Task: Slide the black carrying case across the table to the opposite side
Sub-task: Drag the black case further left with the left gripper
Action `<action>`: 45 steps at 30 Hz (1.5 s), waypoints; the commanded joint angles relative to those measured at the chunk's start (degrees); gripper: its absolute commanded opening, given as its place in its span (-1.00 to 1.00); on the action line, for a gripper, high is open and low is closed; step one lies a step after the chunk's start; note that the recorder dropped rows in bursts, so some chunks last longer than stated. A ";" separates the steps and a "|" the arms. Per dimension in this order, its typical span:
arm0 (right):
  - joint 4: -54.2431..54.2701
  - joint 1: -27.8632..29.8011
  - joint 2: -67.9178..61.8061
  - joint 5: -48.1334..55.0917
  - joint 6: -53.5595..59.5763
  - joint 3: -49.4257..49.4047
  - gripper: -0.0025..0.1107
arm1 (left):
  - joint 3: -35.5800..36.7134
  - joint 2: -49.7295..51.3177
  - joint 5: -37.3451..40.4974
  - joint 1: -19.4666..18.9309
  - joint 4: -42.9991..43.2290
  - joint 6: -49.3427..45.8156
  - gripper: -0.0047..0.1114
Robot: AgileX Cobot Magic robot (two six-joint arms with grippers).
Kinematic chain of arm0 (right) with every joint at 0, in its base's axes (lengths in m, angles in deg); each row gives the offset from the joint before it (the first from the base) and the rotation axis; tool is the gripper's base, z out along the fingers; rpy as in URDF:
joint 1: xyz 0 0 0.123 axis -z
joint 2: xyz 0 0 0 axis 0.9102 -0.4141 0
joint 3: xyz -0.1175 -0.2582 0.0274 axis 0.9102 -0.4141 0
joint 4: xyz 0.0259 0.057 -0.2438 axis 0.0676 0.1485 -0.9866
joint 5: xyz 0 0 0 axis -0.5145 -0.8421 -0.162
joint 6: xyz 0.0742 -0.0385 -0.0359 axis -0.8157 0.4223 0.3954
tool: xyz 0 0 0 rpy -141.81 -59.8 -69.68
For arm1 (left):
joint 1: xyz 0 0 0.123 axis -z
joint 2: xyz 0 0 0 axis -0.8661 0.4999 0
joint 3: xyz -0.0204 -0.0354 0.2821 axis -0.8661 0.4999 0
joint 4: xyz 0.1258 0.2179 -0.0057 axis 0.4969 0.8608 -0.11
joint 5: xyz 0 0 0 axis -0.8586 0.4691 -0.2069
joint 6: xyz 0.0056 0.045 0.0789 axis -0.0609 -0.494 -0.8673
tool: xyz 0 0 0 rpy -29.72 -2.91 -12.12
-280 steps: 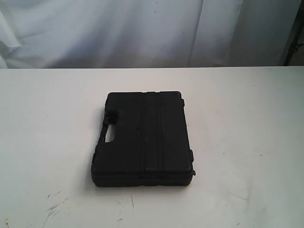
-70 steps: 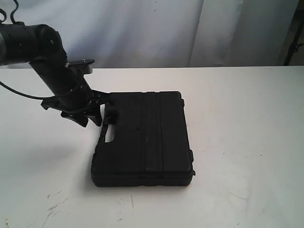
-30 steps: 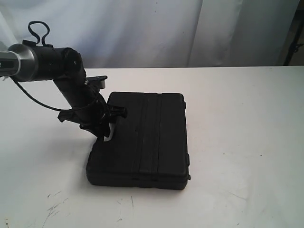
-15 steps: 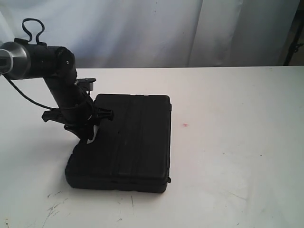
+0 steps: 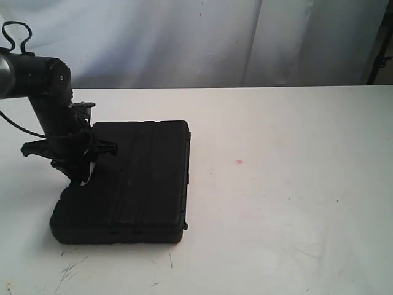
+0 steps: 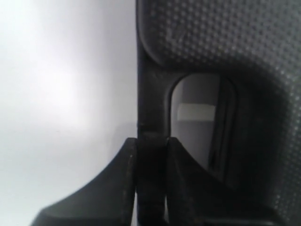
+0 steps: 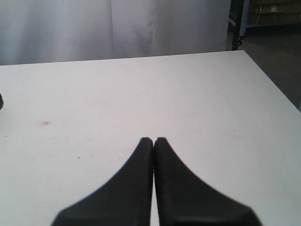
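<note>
Empty table shows beyond the case's handle edge [image 5: 60, 206], so it's too early to let go. My left gripper should first slide the case about 7 cm to the left, handle edge leading, before releasing it.
The black carrying case [image 5: 132, 181] lies flat on the white table [image 5: 282, 196], left of the middle in the exterior view. My left gripper [image 5: 78, 174] comes down at the case's left edge and is shut on its handle. In the left wrist view the handle bar [image 6: 151, 108] runs between my two fingers, with the left gripper [image 6: 151, 143] clamped on it and the handle cut-out beside it. My right gripper [image 7: 154, 140] is shut and empty above bare table; it does not show in the exterior view.
A small red spot [image 5: 239, 162] marks the table right of the case. Dark scuffs [image 5: 70, 267] lie near the front edge. A white curtain [image 5: 184, 37] hangs behind the table's far edge.
The case has slid left across the table with my left gripper holding its handle, uncovering the red spot. It has also turned slightly.
</note>
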 commanded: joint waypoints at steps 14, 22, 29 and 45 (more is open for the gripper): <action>0.07 0.29 0.32 0.05 -0.05 -0.20 -0.96 | -0.12 0.02 2.95 -2.02 14.68 3.31 -0.92; 0.07 0.29 0.32 0.05 -0.05 -0.20 -0.96 | -0.12 0.02 2.96 -6.35 12.40 2.20 -0.92; 0.07 0.29 0.32 0.05 -0.05 -0.20 -0.96 | -0.12 0.02 1.42 -6.51 7.33 -1.52 -0.92; 0.07 0.29 0.32 0.05 -0.05 -0.20 -0.96 | -0.12 0.02 -1.53 -6.06 6.88 -6.26 -0.92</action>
